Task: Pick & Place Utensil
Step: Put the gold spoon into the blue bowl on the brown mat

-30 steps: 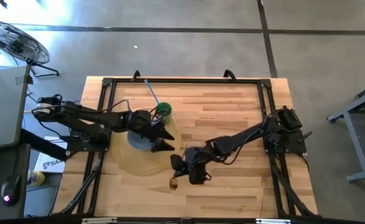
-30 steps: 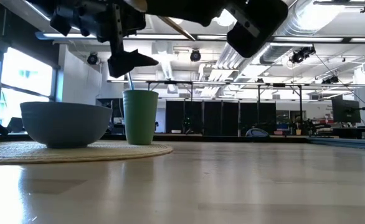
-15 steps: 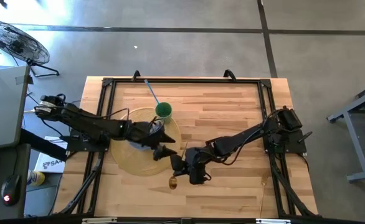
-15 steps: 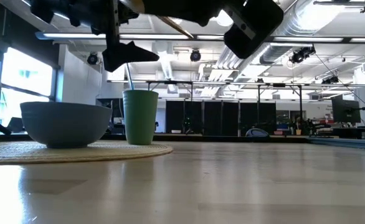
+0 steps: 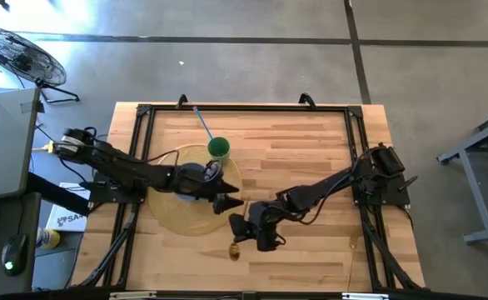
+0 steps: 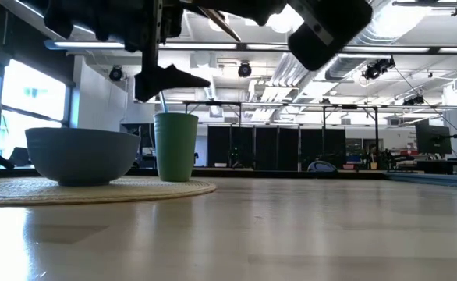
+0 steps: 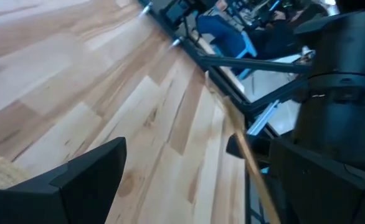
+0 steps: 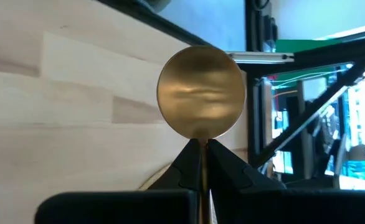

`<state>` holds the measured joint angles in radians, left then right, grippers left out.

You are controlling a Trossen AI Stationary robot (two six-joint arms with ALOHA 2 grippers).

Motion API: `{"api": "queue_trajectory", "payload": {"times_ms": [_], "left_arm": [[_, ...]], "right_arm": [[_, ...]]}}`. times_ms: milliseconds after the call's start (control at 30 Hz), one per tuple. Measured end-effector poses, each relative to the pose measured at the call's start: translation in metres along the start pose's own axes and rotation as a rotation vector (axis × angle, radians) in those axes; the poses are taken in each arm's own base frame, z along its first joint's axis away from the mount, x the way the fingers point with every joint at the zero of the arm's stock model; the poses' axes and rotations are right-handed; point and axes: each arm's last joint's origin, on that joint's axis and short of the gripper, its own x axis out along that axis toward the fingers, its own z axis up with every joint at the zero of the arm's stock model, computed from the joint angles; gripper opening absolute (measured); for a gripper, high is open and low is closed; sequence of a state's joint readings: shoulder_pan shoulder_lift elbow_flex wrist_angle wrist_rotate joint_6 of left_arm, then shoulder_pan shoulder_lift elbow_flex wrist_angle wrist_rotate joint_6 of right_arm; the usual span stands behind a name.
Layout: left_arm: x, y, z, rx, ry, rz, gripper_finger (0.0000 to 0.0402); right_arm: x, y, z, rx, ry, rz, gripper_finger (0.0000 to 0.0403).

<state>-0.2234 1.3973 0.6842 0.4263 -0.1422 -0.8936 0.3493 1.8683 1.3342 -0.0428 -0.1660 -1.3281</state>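
My left gripper will next grab the gold spoon by its thin handle [image 7: 248, 158] to put it in the grey-blue bowl.
My right gripper [image 5: 246, 232] is shut on a gold spoon and holds it above the table's near middle. The spoon's round bowl [image 8: 201, 99] points toward the near edge, also seen as the spoon bowl [image 5: 233, 250] in the high view. Its thin handle [image 7: 248, 158] runs back past the right gripper and ends close to the tips of the open fingers of my left gripper [image 5: 227, 202], which hovers at the mat's right edge. I see no touch there. A grey-blue bowl [image 6: 82, 154] and a green cup [image 6: 175, 146] with a blue stick in it stand on a round woven mat [image 6: 96, 190]. My right gripper pinches the spoon at its neck [image 8: 201, 144], just behind the bowl, between the two fingers. The fingers lie along the handle. The spoon is lifted clear of the table, bowl end sticking out past the fingertips toward the near edge.
A black frame [image 5: 244, 108] runs around the wooden tabletop. The table's right half [image 5: 311, 150] holds nothing but the right arm and a gold fork near the near edge. A fan [image 5: 19, 54] and a desk stand on the floor beyond the left edge.
My left gripper has moved only slightly toward the table's right and near side, staying beside the right gripper with the spoon's handle close to its open fingers. My right gripper has shifted the spoon slightly toward the near edge.
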Motion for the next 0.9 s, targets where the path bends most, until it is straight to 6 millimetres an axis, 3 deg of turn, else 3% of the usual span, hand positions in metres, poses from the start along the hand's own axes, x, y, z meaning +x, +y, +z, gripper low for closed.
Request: {"api": "queue_trajectory", "payload": {"times_ms": [633,900], "left_arm": [[0.006,-0.001,0.003,0.065,-0.066,-0.025,0.0389],[0.012,0.004,-0.001,-0.009,-0.075,0.008,0.0388]], "right_arm": [[-0.002,0.005,-0.013,-0.236,0.021,0.082,0.0003],[-0.006,0.002,-0.029,-0.201,0.018,0.077,0.0004]]}}
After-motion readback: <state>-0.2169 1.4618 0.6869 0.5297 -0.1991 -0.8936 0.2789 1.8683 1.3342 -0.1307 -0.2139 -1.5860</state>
